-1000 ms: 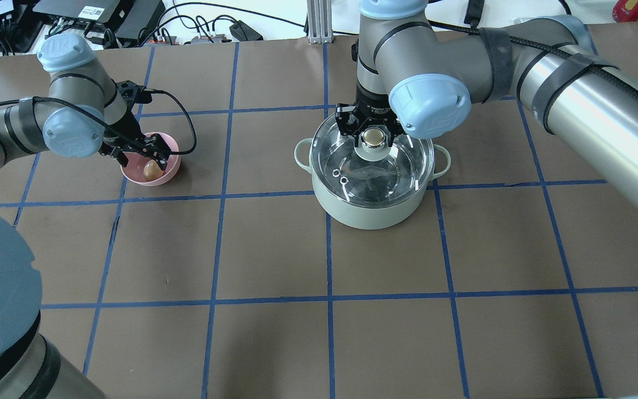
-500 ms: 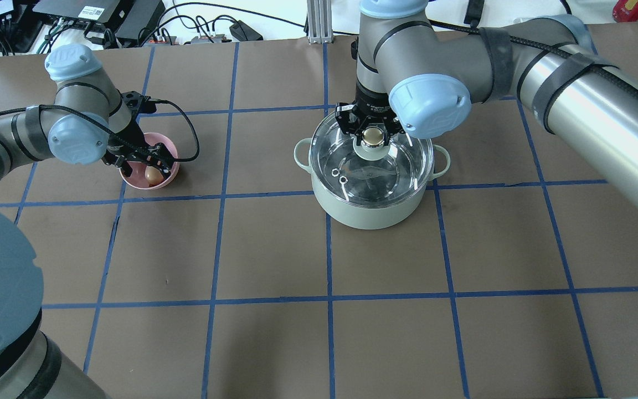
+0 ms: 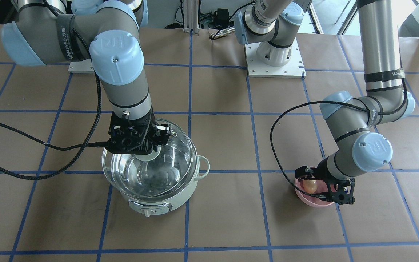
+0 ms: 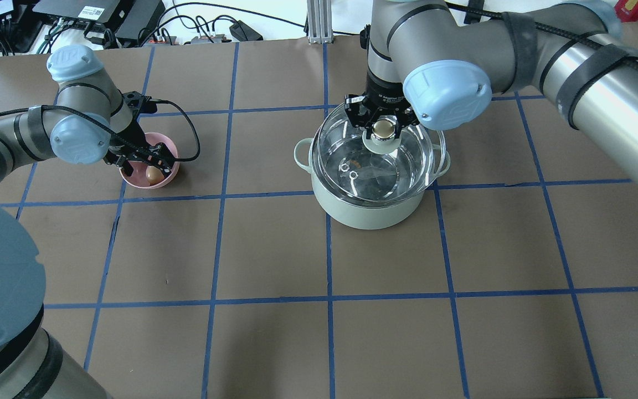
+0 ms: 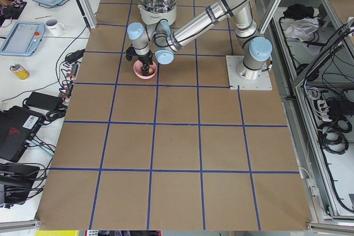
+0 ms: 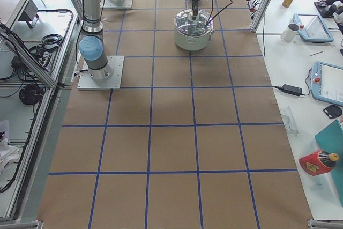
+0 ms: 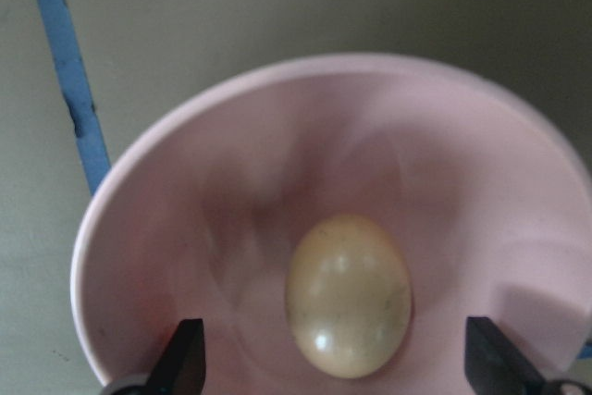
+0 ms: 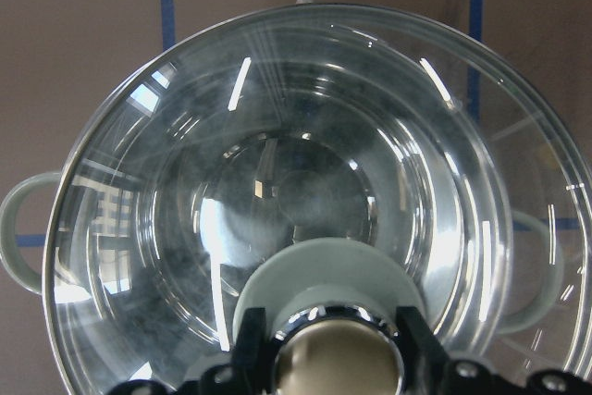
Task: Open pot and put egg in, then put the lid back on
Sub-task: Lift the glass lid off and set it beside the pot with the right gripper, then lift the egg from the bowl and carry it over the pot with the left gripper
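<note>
The left gripper picks up the egg across its middle point(image 3: 309, 186) next, where the egg's long sides face each other. The egg slopes away at its rounded ends.
The mint-green pot point(image 4: 371, 213) stands mid-table, dial point(image 3: 147, 211) on its front. My right gripper point(image 4: 384, 128) is shut on the brass knob point(image 8: 338, 358) of the glass lid point(image 4: 377, 166). It holds the lid slightly raised and offset from the pot's rim point(image 3: 195, 171). The tan egg point(image 4: 153, 175) lies in a pink bowl point(image 4: 170, 145). My left gripper point(image 4: 146, 163) is open just above the bowl. In the left wrist view its fingertips point(image 7: 185, 358) stand either side of the egg point(image 7: 349, 295) without touching it.
Brown paper with blue tape lines covers the table point(image 4: 324, 310). Cables and electronics point(image 4: 103, 16) lie along the far edge. The left arm's black cable point(image 4: 189, 130) loops beside the bowl. The arm bases point(image 3: 275, 54) sit on white plates.
My right gripper has lifted the lid off the pot's rim and shifted it slightly right. My left gripper has come down closer over the egg in the bowl.
</note>
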Robot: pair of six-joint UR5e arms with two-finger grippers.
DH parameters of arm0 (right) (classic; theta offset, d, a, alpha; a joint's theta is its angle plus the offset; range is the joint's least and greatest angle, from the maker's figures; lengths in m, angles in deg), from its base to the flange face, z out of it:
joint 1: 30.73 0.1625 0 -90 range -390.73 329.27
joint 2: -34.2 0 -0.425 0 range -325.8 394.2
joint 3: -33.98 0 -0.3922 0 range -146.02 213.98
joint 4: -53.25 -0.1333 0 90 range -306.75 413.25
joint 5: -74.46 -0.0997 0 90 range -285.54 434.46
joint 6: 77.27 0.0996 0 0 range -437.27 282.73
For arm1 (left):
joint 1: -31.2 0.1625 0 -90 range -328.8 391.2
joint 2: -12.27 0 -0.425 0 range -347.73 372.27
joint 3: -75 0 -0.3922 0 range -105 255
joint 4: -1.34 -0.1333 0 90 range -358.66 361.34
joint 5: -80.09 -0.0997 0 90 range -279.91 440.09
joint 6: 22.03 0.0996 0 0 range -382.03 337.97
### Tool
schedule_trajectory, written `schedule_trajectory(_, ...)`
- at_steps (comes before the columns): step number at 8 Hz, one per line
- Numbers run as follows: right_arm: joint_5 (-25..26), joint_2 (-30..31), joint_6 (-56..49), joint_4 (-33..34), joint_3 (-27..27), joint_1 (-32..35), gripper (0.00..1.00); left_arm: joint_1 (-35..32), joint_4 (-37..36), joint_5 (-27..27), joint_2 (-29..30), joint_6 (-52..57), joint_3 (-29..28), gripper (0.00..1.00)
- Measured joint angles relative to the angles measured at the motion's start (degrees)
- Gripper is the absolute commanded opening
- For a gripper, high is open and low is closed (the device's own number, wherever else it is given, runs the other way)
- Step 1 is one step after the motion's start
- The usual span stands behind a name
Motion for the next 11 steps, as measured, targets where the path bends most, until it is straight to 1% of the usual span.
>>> schedule_trajectory(1, 0.27, 1.53, -2.09, -1.64, 0.44, -1.36, 0.08, 0.0, -0.1, -0.01, 0.06, 0.02, -0.15, 0.88)
schedule_trajectory(3, 0.46, 5.14, -9.41, -4.09, 0.89, -6.71, 0.07, 0.02, -0.82, -0.01, 0.74, -0.02, -0.25, 0.88)
schedule_trajectory(4, 0.49, 6.67, -14.25, -5.51, 0.94, -10.12, 0.05, 0.02, -1.53, -0.01, 1.3, -0.07, -0.24, 0.85)
schedule_trajectory(5, 0.52, 7.79, -18.68, -6.65, 0.96, -13.29, 0.05, 0.02, -1.92, -0.04, 1.61, -0.1, -0.23, 0.65)
schedule_trajectory(6, 0.57, 8.6, -23.13, -7.22, 0.98, -16.12, 0.04, 0.02, -2.09, -0.04, 1.74, -0.12, -0.25, 0.48)
schedule_trajectory(7, 0.76, 9.11, -26.99, -7.44, 0.98, -18.46, 0.03, 0.02, -2.15, -0.06, 1.74, -0.22, -0.31, 0.36)
schedule_trajectory(8, 1.05, 9.36, -30.02, -7.48, 0.98, -20.27, 0.02, 0.02, -2.18, -0.09, 1.66, -0.77, -0.34, 0.28)
schedule_trajectory(10, 1.11, 9.44, -35.4, -7.21, 0.95, -22.97, 0.02, 0.0, -2.2, -0.32, 1.13, -1.66, -0.43, 0.18)
schedule_trajectory(11, 0.82, 9.48, -36.7, -7.21, 0.92, -23.74, 0.02, 0.0, -2.19, -0.44, 0.71, -1.95, -0.46, 0.18)
